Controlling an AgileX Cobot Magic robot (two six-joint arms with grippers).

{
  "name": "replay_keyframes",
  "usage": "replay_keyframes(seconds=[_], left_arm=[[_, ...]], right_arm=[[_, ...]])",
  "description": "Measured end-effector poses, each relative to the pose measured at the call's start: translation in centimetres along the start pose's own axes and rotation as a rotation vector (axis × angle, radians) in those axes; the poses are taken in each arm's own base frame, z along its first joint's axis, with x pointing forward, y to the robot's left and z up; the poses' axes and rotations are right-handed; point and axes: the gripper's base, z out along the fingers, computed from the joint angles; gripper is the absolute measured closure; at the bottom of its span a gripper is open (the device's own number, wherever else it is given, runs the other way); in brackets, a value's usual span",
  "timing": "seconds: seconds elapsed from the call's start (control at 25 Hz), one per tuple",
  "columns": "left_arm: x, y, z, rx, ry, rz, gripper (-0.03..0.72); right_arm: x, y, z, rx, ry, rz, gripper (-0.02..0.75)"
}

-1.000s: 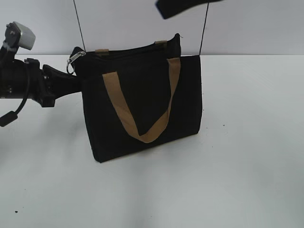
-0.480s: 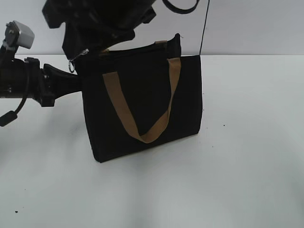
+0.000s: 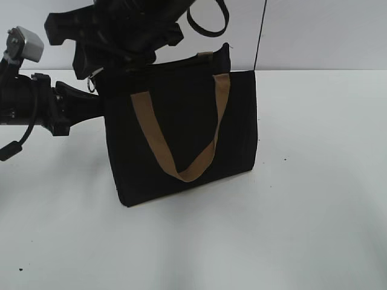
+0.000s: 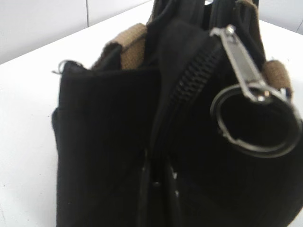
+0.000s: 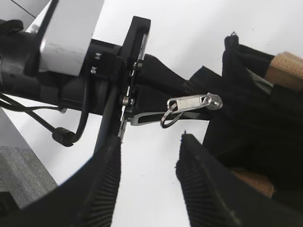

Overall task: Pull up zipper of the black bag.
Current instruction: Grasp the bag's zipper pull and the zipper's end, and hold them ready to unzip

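Note:
The silvery pull tab needs to be grabbed next by its ring [image 5: 171, 113] with my right gripper. My right gripper can then pull up the zipper of the black bag [image 5: 251, 82].
The black bag [image 3: 181, 139] stands upright on the white table, its tan handle [image 3: 151, 133] facing me. My left gripper [image 3: 97, 104] comes in from the left and is shut on the black fabric of the bag's left end [image 4: 158, 165]. The zipper [image 4: 194, 78] runs up from there to a silvery pull tab [image 4: 241, 66] with a ring [image 4: 255, 120]. My right gripper [image 3: 97, 63] hangs over the bag's top left corner. It is open [image 5: 150, 142] and holds nothing. The pull tab [image 5: 191, 103] lies just beyond its fingertips.
The white table [image 3: 314, 211] spreads around the bag, with a pale wall behind. A thin black cable [image 3: 260, 36] hangs behind the bag's right side. The left arm's body and cables [image 5: 61, 85] lie close beside the right gripper. A grey block [image 5: 23, 175] sits off the table.
My right arm has come down from the upper right into view and now sits over the bag's top left corner. The left gripper and the bag have not moved.

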Motion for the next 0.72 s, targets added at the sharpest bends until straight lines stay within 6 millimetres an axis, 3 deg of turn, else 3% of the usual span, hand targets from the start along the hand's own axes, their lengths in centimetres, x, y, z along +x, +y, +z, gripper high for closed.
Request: replay_keyframes(seconds=[0.44, 0.72], left_arm=[[0.0, 0.0, 0.0, 0.001, -0.001, 0.000, 0.654], [0.0, 0.0, 0.0, 0.002, -0.002, 0.000, 0.655]], right_arm=[[0.7, 0.3, 2.5, 0.010, 0.011, 0.070, 0.424], [0.7, -0.4, 2.7, 0.081, 0.009, 0.078, 0.424]])
